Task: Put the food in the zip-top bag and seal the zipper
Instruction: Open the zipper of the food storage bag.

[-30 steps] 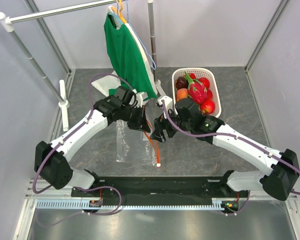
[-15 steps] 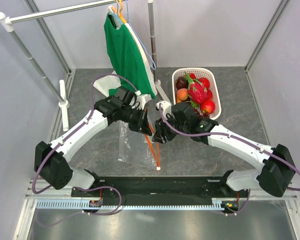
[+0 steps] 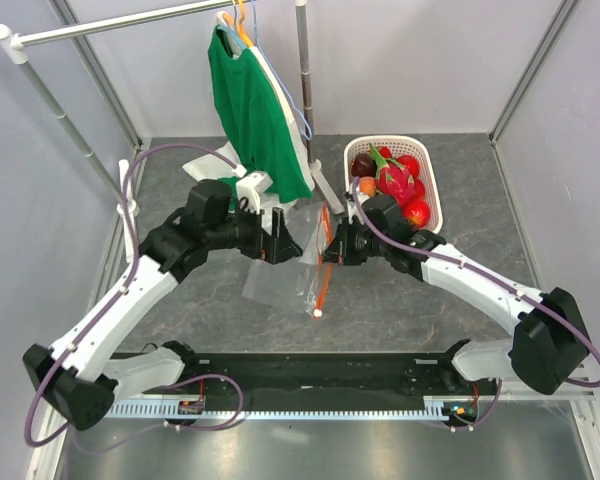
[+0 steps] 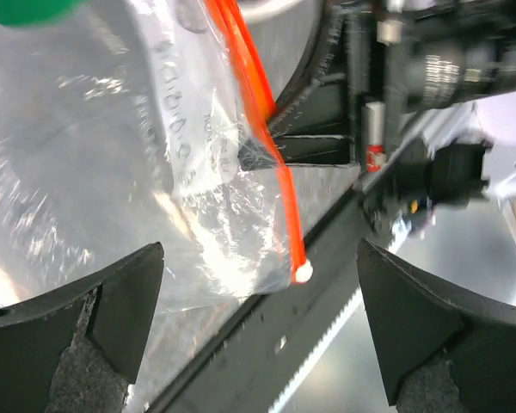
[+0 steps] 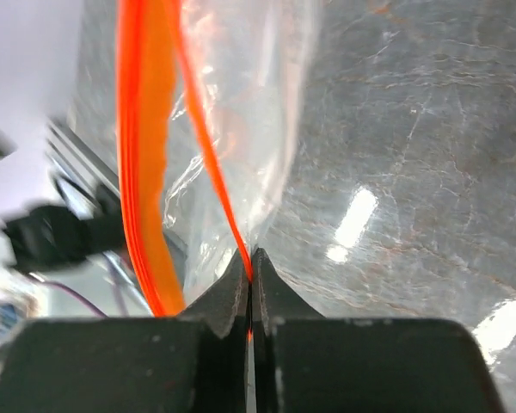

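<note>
The orange-red zipper will be held by one edge in my left gripper next, and the zip-top bag's opening will stay open so food can go inside.
The clear zip-top bag (image 3: 278,284) hangs limp with its lower part on the table between my two arms. Its orange-red zipper (image 3: 324,262) runs down to a small white end piece (image 3: 318,313). My right gripper (image 3: 328,243) is shut on the zipper (image 5: 213,172) near its middle; the pads (image 5: 237,288) pinch the thin strip. My left gripper (image 3: 288,247) stands open just left of the bag, holding nothing. In the left wrist view the bag (image 4: 112,155) and zipper (image 4: 271,146) lie beyond the wide-apart fingers (image 4: 86,327). The food, a pink dragon fruit (image 3: 393,183) and red and orange fruits (image 3: 416,212), lies in the white basket (image 3: 432,180).
A green shirt (image 3: 250,110) hangs from a rail just behind the grippers, beside an upright pole (image 3: 305,90). A white post (image 3: 126,190) stands at the far left. The black mounting rail (image 3: 320,370) runs along the near table edge.
My left gripper has let go of the bag, opened wide and drawn back to the left. The right gripper has shut on the zipper and moved back and to the right, drawing the bag's edge along.
</note>
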Controlling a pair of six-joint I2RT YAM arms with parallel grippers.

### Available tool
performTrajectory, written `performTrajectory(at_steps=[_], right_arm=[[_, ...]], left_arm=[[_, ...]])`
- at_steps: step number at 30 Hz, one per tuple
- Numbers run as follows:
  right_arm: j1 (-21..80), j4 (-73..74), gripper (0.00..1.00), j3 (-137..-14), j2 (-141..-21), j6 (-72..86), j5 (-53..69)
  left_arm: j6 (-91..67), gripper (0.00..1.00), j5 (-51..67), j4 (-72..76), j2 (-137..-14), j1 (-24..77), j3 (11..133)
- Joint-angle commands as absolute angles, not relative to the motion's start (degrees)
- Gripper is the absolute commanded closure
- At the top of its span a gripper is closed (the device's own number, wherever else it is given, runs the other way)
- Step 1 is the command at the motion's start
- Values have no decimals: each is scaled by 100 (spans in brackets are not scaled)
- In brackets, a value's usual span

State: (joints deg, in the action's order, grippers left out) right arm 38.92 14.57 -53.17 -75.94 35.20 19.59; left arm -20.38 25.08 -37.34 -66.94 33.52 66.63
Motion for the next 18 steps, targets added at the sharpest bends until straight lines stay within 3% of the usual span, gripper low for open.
performTrajectory(at_steps=[1,6,10,13,14,15,18], right_arm=[[3718,1090,100,-5379,-7628,4877,2118],[3700,1177,100,-5721,-8024,5159,2118],[3700,1082,100,-5783,-8156,5229,2302],[3709,976,100,-5818,-8104,5186,2312],[3700,1002,100,-5844,-8095,5159,2285],[3709,1037,100,-5853,-8095,5098,2268],[3700,1046,100,-5880,-8112,5054,2241]], left_arm=[[-2513,0,1923,-2751,-6170,3340,6337],[-2830,0,1707,-2452,-6624,3541,6292],[-2515,1,497,-2356,-7022,4085,6591],[-2259,16,97,-2382,-7268,4367,6732],[-2198,26,53,-2399,-7312,4429,6759],[-2119,31,53,-2426,-7347,4482,6776],[-2004,35,-183,-2470,-7479,4719,6724]])
